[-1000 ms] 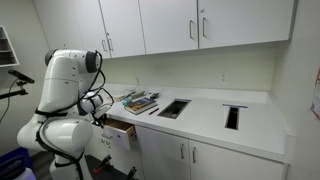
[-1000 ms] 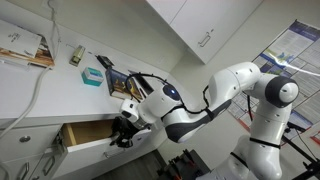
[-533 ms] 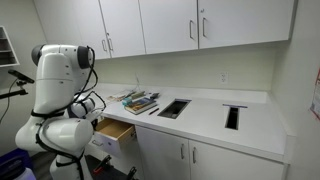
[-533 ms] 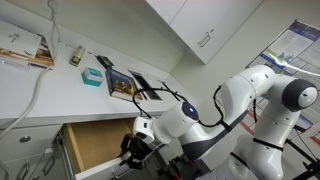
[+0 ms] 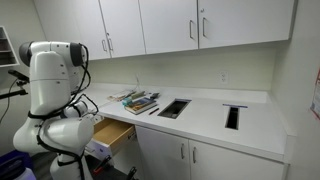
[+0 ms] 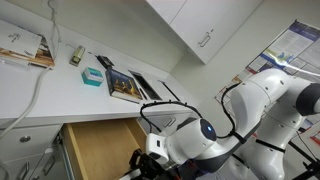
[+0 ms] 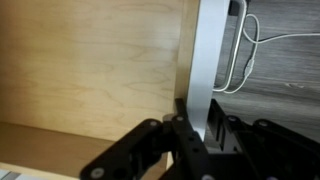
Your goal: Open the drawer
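Observation:
The drawer's sides reach back under the counter's edge with its wood interior (image 5: 110, 131) (image 7: 95, 65) exposed, so now my gripper releases the drawer's front panel.
The drawer (image 5: 114, 132) stands pulled well out from under the white counter, and its light wood interior (image 6: 98, 150) looks empty. In the wrist view the wood floor of the drawer (image 7: 90, 70) fills the left side. The white front panel (image 7: 208, 60) runs edge-on up the middle. My gripper (image 7: 199, 118) is shut on that front panel, with one black finger (image 7: 181, 128) inside the drawer and the other outside. In an exterior view the gripper (image 6: 148, 166) sits at the drawer's front, partly hidden by the arm.
Books (image 5: 139, 101) lie on the counter above the drawer, also seen as (image 6: 122, 85). Two rectangular cut-outs (image 5: 173, 108) are in the counter. White lower cabinet doors (image 5: 165, 153) stand beside the drawer. A white cable (image 7: 250, 45) lies on the grey floor.
The drawer has slid much further out, from a small opening to well open. The arm and gripper have drawn back from the cabinet with the front panel in their hold.

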### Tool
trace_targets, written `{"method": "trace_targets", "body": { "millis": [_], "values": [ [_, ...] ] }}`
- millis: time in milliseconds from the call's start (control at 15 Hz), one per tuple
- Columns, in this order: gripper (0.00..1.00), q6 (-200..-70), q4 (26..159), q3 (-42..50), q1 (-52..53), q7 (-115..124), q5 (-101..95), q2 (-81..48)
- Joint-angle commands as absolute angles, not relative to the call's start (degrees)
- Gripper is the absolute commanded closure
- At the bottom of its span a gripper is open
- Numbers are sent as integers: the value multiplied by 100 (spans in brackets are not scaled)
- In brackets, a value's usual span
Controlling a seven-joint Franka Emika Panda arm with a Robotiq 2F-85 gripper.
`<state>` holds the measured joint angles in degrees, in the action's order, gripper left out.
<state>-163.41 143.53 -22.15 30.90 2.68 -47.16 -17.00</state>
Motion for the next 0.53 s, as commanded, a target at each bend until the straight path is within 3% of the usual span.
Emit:
{"method": "trace_targets", "body": {
  "millis": [0, 67, 133, 467],
  "values": [
    [93, -16259, 14711, -2222, 3144, 314, -4797, -1421],
    [49, -16221, 14721, -2235, 3145, 299, -4760, -1380],
    [48, -16201, 14728, -2253, 3136, 260, -4744, -1335],
    [11, -15883, 15053, -2568, 3060, -211, -4277, -636]
  ]
}}
